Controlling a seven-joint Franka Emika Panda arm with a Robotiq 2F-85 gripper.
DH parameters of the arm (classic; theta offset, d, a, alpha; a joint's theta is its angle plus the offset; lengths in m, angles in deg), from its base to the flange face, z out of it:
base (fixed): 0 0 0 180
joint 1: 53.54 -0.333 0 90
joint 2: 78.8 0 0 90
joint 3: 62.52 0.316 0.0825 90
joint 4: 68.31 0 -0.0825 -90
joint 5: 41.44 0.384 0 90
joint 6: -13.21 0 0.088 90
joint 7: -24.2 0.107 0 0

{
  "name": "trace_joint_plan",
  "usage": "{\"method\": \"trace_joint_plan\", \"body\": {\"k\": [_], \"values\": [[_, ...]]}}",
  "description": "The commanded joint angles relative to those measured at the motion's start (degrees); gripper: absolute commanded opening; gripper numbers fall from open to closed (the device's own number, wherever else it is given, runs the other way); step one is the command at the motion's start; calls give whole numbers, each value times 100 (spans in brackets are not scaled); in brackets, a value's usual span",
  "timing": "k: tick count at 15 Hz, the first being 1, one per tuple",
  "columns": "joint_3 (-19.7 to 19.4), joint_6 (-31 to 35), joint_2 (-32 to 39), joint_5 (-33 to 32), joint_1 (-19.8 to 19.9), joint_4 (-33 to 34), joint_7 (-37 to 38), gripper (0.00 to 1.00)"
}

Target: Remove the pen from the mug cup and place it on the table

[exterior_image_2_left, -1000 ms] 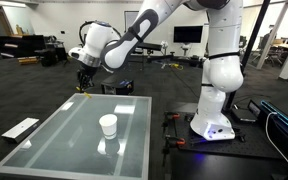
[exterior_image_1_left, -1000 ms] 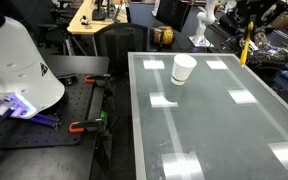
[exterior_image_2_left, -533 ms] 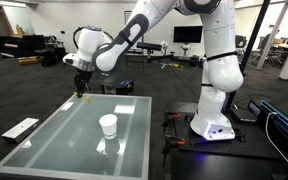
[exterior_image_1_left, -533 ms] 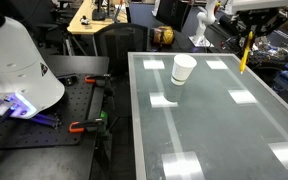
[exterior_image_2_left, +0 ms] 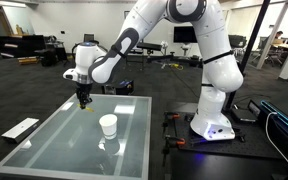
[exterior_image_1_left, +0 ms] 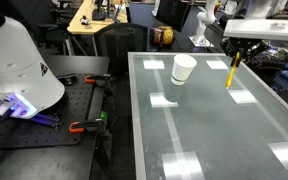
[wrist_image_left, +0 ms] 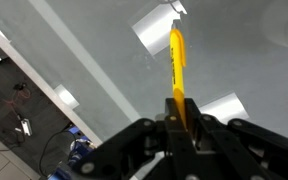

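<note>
The pen hangs well above the glass and would drop onto it, near the table's far edge, if I opened now, so I need to keep holding the pen (exterior_image_1_left: 231, 74) until it is lower.
My gripper (exterior_image_1_left: 235, 53) is shut on the yellow-orange pen (exterior_image_1_left: 231, 74) and holds it at a slant, tip down, above the far side of the table (exterior_image_1_left: 214, 120). In the wrist view the pen (wrist_image_left: 177, 62) sticks out from between the closed jaws (wrist_image_left: 180, 112) over the frosted glass. The white paper cup (exterior_image_1_left: 183, 69) stands upright on the table, apart from the pen, and is empty in both exterior views (exterior_image_2_left: 108, 126). The gripper (exterior_image_2_left: 84, 96) hangs over the table's far corner with the pen (exterior_image_2_left: 85, 103) just below it.
A brown round object (exterior_image_1_left: 162, 36) sits past the table's far edge. The black perforated bench (exterior_image_1_left: 44, 120) with clamps and the robot base (exterior_image_1_left: 19, 70) lie beside the table. Office clutter stands behind.
The gripper with the pen has come down and moved inward over the table. The pen's tip is now lower but still well above the glass. The cup has not moved.
</note>
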Motion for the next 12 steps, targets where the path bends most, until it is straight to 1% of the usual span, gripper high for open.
{"method": "trace_joint_plan", "body": {"k": [1, 7, 11, 12], "values": [[-85, -436, 371, -132, -36, 434, 87, 3], [-200, -900, 819, -199, -79, 807, 202, 3], [-230, -1095, 1050, -209, -88, 982, 232, 3], [-220, -1115, 1089, -206, -82, 1023, 222, 22]]}}
